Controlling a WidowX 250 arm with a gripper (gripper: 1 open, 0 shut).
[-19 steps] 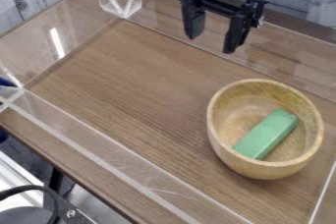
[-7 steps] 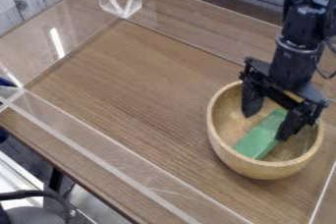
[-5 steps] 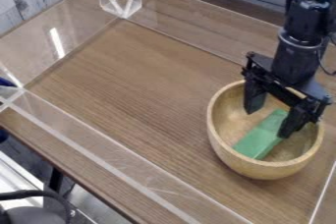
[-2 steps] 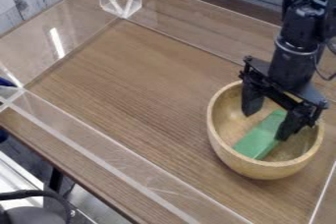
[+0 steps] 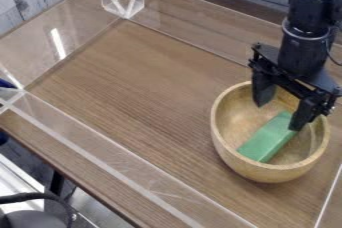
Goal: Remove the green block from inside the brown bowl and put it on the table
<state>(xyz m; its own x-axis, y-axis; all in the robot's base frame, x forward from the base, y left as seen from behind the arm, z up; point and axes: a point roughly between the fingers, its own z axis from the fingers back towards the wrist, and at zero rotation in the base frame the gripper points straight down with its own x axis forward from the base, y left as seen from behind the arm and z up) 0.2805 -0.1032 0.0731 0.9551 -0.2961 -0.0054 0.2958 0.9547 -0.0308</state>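
Observation:
The robot's gripper should next take hold of the green block [image 5: 270, 138] by its upper end [image 5: 283, 120] and pick it up, so that the brown bowl becomes empty.
A round tan wooden bowl, the brown bowl [image 5: 227, 137], sits at the right of the table [image 5: 147, 92]. Inside it lies the green block [image 5: 270, 138], a flat bright green bar slanting from lower left to upper right. My black gripper [image 5: 286, 106] hangs straight down over the bowl's far half with its two fingers spread wide. One finger [image 5: 259, 87] is over the bowl's back rim, the other [image 5: 317, 110] just past the block's upper end. Nothing is between the fingers, and the block rests on the bowl's floor.
Low clear acrylic walls [image 5: 94, 137] edge the wood-grain tabletop on the left, front and back. A small clear acrylic bracket [image 5: 122, 0] stands at the back left corner. The bowl sits close to the right wall.
The gripper came from the back of the table to the bowl and lowered over the block. In the last half second it rose slightly, still open, and the block lies where it was.

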